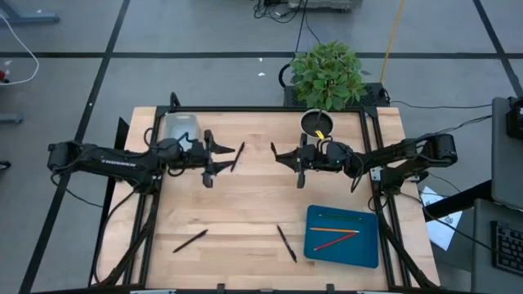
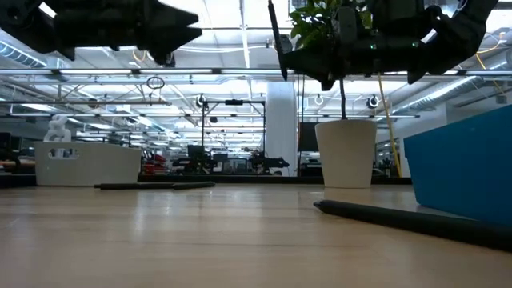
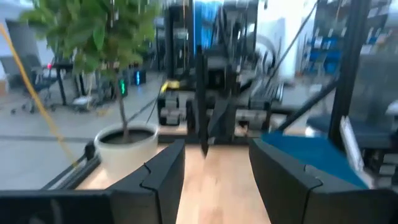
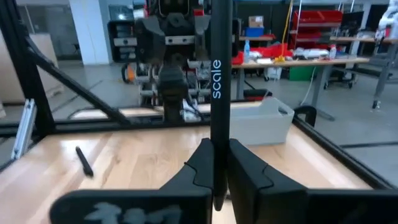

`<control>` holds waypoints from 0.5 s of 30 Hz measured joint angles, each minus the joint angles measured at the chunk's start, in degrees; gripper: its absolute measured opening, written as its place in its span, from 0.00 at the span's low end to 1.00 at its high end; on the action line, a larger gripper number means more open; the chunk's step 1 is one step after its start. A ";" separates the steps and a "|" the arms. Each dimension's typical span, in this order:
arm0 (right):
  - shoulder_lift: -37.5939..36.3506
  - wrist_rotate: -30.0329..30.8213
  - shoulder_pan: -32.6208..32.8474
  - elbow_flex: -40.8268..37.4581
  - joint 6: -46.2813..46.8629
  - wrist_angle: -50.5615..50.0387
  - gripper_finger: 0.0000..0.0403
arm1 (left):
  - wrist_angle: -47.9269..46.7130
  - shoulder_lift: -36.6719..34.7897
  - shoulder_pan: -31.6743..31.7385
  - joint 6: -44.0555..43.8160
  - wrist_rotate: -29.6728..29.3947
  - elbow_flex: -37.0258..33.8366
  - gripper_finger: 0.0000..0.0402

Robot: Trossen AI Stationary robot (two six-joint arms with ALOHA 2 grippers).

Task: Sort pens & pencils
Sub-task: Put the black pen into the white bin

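Observation:
I should next grab the black pen printed "scale" by its body [image 1: 274,149] with my left gripper, and so sort it into the grey bin [image 1: 181,126].
My right gripper [image 1: 276,153] hangs over the middle of the table, shut on a black pen [image 4: 215,74] printed "scale". Facing it from the left, my left gripper [image 1: 222,157] is open and holds nothing; its fingers [image 3: 163,171] are still short of the held pen [image 3: 203,99]. Another dark pen [image 1: 238,157] lies flat on the table between the two grippers. Two more pens [image 1: 189,241] [image 1: 286,243] lie flat near the front edge. Thin green, orange and red pencils [image 1: 335,234] lie in a blue tray [image 1: 364,249] at the near right. My right gripper pinches the pen's barrel [image 4: 216,146] just below the printed word, between its two fingers [image 4: 249,171]. The fingers point level, coming from the table's right side, and lie across the pen. The pen stands nearly upright, mostly above the fingers, lifted clear of the table.
A white pot [image 1: 317,122] stands at the far edge with a plant in it. A grey bin [image 1: 180,126] sits at the far left. The black frame rails [image 1: 245,109] border the table. Bare wood [image 1: 245,204] spreads between the grippers and the near pens.

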 joint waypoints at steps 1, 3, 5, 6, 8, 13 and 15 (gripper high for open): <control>-0.02 0.02 0.00 0.17 0.31 0.32 0.03 | 3.25 1.51 -0.16 -0.61 0.00 0.00 0.46; 0.30 0.04 0.02 0.81 0.51 0.33 0.03 | 10.55 5.35 -0.50 -1.36 0.00 0.00 0.46; 1.45 0.11 0.37 1.84 0.61 0.74 0.03 | 17.62 9.94 -0.77 -2.34 0.00 0.04 0.46; 2.29 0.14 0.61 2.48 0.62 0.83 0.03 | 19.98 12.08 -0.81 -2.98 0.00 0.04 0.46; 4.52 0.12 1.26 4.62 0.62 1.13 0.03 | 23.62 15.78 -0.82 -4.37 0.00 0.04 0.46; 9.44 -0.28 2.36 8.54 0.77 0.55 0.03 | 24.06 19.68 -0.82 -5.91 1.30 1.60 0.46; 10.39 -0.28 2.32 9.24 1.71 0.67 0.03 | 23.45 20.23 -0.82 -6.58 2.95 2.54 0.46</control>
